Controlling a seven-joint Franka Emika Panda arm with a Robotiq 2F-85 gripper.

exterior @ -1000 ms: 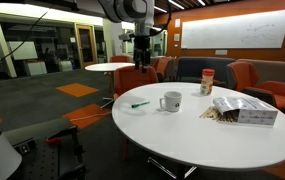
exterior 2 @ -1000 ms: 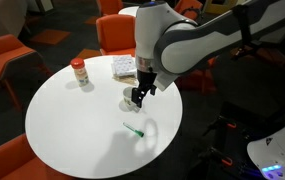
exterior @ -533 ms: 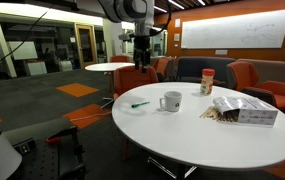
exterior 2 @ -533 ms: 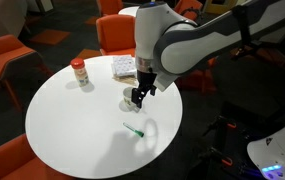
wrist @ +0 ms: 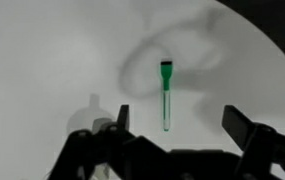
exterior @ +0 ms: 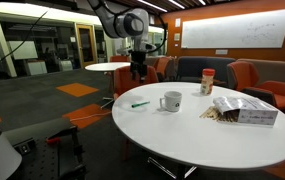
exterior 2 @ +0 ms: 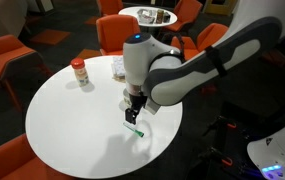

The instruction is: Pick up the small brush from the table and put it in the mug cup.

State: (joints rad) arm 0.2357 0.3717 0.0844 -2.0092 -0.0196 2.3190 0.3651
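Observation:
The gripper grabs the small brush (wrist: 166, 95) across its thin handle next, away from the dark-tipped green end, so that end stays free to enter the mug cup.
The small brush (wrist: 166, 95) is a thin green stick lying flat on the white table (wrist: 52, 50); it also shows in both exterior views (exterior: 139, 103) (exterior 2: 135, 130). My gripper (wrist: 180, 118) hangs above it with the jaws wide apart and the brush's near end between them, not touched. In the exterior views the gripper (exterior: 137, 72) (exterior 2: 133, 115) is above the brush. The white mug cup (exterior: 170, 101) stands a little to the side of the brush; in the other exterior view the arm hides it.
A pale, cream-coloured jar with a red-orange lid (exterior: 207, 82) (exterior 2: 79, 72) and a white box with thin wooden sticks beside it stand on the table. Orange chairs (exterior 2: 2, 60) ring it. A smaller round table (exterior: 110, 67) is behind.
The arm has lowered and shifted a little to the side; the gripper now hangs over the brush. The brush and mug have not moved.

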